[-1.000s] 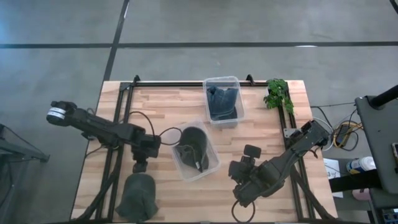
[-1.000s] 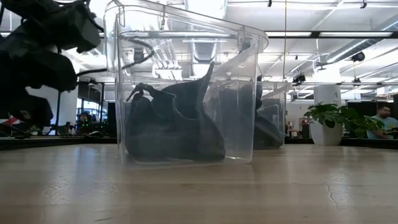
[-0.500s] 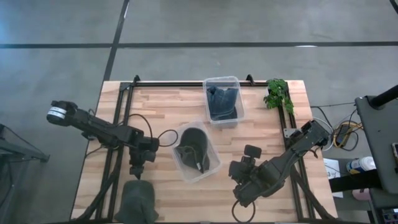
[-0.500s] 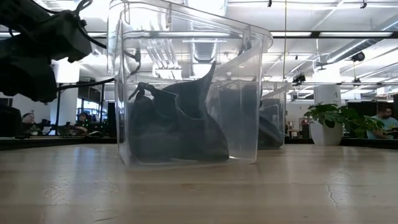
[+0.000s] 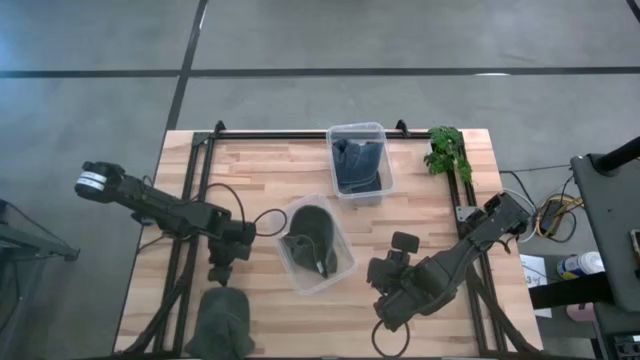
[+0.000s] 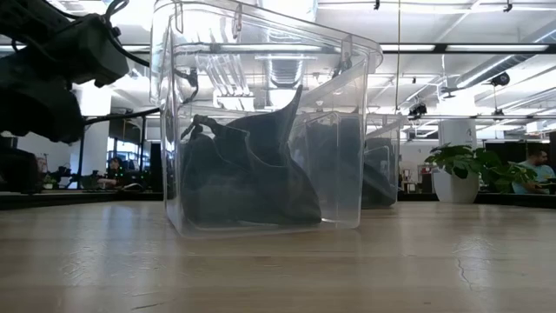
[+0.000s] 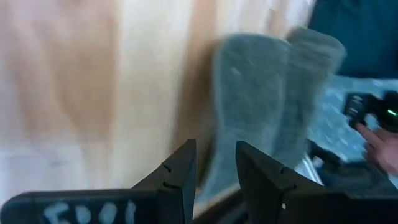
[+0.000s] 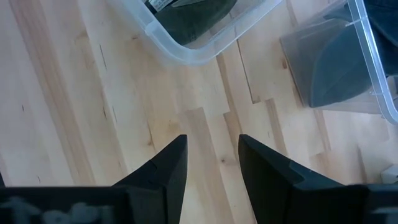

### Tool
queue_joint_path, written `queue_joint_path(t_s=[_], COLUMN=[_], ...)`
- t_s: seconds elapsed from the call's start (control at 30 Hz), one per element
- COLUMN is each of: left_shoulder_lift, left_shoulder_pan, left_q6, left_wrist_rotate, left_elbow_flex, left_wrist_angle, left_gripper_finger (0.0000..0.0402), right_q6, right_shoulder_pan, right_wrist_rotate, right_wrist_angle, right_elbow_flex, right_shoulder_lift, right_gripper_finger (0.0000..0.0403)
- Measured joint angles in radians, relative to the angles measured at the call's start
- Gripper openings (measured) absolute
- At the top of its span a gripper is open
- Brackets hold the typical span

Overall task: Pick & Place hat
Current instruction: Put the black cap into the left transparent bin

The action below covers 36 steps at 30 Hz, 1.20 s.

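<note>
Next, my left gripper grabs the grey hat by its rim [image 5: 224, 292]. Then the hat goes in the clear bin with the dark hat [image 5: 315, 244].
A grey hat [image 5: 222, 322] lies flat at the table's near edge on the left, and it also shows in the left wrist view [image 7: 267, 99]. My left gripper [image 5: 219, 272] hovers just on the far side of it, its fingers [image 7: 180, 171] open a narrow way and empty. A dark hat [image 5: 312, 238] lies crumpled in a clear bin [image 5: 340, 268] at mid-table, which also shows in the low view [image 6: 261, 130]. My right gripper [image 5: 385, 285] waits open and empty at the near right, above bare wood [image 8: 212, 140].
A second clear bin [image 5: 358, 160] holding dark blue cloth stands at the far middle. A small green plant [image 5: 447, 150] stands at the far right. Black rails run along the table's left side and far edge. Bare wood lies between the two arms, near the front.
The grey hat has slid a little toward the table's near edge. My left gripper has moved toward the near edge and stands low, right at the hat.
</note>
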Motion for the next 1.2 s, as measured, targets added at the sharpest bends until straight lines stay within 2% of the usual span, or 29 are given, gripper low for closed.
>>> queue_joint_path(t_s=[0.27,0.5,0.73,0.87,0.97,1.2], left_shoulder_lift=[0.0,0.0,0.0,0.0,0.0,0.0], left_shoulder_pan=[-0.068,-0.13,-0.147,-0.162,-0.167,-0.194], left_q6=[-0.028,-0.059,-0.089,-0.087,-0.095,-0.196], left_wrist_rotate=[0.022,-0.076,-0.08,-0.056,-0.002,0.051], left_elbow_flex=[-0.012,-0.016,-0.016,-0.019,-0.032,-0.063], left_wrist_angle=[0.008,0.037,0.144,0.151,0.166,0.228], left_gripper_finger=[0.0106,0.0106,0.0106,0.0106,0.0106,0.0103], right_q6=[-0.002,-0.003,-0.007,-0.008,-0.015,-0.026], right_shoulder_pan=[0.0,-0.005,-0.008,-0.01,-0.01,-0.012], right_wrist_rotate=[-0.001,0.004,0.004,0.003,0.004,0.008], right_wrist_angle=[-0.001,-0.003,-0.003,-0.004,-0.003,-0.004], right_elbow_flex=[0.0,0.0,0.0,0.0,0.0,0.0], right_shoulder_lift=[-0.002,-0.002,-0.002,-0.002,-0.002,-0.002], right_gripper_finger=[0.0139,0.0136,0.0137,0.0135,0.0134,0.0135])
